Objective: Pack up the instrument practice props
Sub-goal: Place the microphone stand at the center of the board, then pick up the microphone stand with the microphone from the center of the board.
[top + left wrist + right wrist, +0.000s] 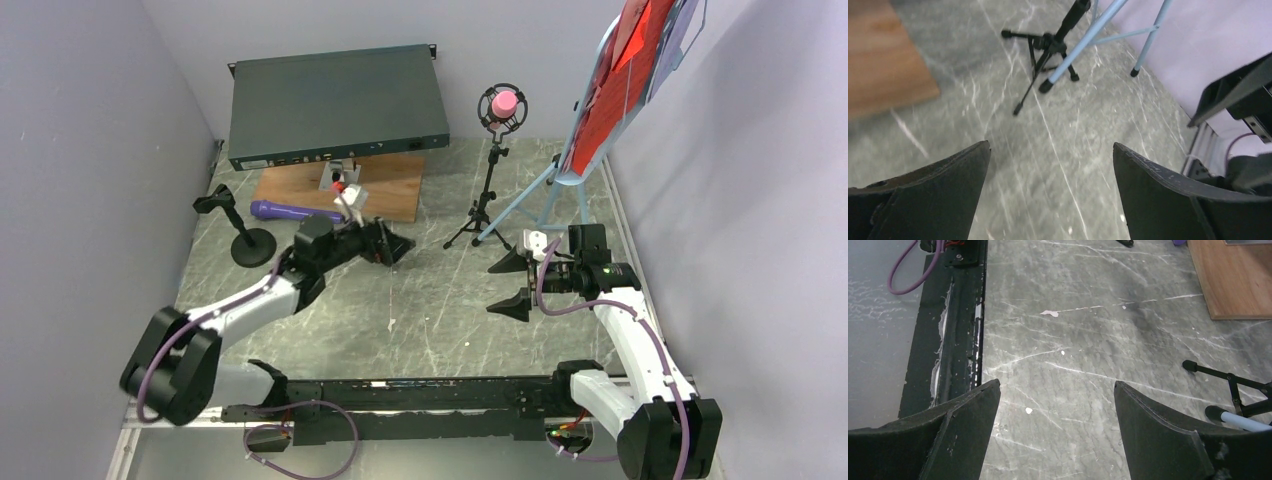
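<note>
I should reach the black tripod holder with my left gripper and grab it by its thin pole (pixel 491 177). That will bring the pink microphone (pixel 503 103) along, since it sits in the mount on top.
A pink microphone (pixel 503 103) sits upright in the black tripod holder (pixel 485 200) at the back middle. To its right stands the light-blue music tripod (pixel 560 185), carrying red music sheets (pixel 625 75). The purple microphone (pixel 290 211) lies by the wooden board's left end, and the black round-base holder (pixel 245 235) stands left of it. My left gripper (pixel 398 247) hovers open over bare table just in front of the board. It faces the tripod holder (pixel 1048 45) with nothing between its fingers (pixel 1148 190). My right gripper (pixel 512 283) is open and empty, in front of the tripods' feet (pixel 1218 372).
The dark green rack box (pixel 330 105) lies at the back left, with the brown wooden board (pixel 390 195) in front of it and a small grey metal item (pixel 340 180) on the board. Walls close in left, back and right. The arms' black base rail (pixel 948 330) runs along the near edge.
</note>
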{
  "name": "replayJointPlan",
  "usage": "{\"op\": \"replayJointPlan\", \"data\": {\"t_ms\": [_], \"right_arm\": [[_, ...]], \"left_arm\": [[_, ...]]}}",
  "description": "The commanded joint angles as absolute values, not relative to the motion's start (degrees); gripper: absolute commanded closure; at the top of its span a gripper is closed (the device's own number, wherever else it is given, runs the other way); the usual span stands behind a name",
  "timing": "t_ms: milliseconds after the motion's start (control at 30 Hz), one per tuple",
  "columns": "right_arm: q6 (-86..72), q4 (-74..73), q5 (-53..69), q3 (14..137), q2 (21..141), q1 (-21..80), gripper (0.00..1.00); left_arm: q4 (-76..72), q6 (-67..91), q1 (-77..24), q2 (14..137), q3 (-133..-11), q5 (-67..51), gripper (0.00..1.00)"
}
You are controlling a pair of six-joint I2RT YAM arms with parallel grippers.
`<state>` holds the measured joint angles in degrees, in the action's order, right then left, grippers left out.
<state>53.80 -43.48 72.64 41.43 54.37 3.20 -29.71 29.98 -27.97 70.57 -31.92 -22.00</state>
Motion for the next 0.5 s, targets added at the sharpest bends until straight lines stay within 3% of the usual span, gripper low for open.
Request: {"op": "replayJointPlan", "data": {"t_ms": [0, 233, 467], "right_arm": [[53.51, -40.77, 73.12, 42.89, 54.64, 2.99, 0.14], [52.34, -39.67, 72.51, 42.63, 54.91, 2.99, 0.14], [51.86, -39.25, 72.48, 42.67, 55.20, 3.05, 0.14]], "left_arm": [[-33.91, 18.67, -31.64, 79.70, -43.39, -18.67, 0.03], [-38.48, 12.61, -36.85, 98.37, -60.99, -18.37, 0.04], [-37.27, 8.20, -38.96, 110.18, -76.14, -18.41, 0.18]]}}
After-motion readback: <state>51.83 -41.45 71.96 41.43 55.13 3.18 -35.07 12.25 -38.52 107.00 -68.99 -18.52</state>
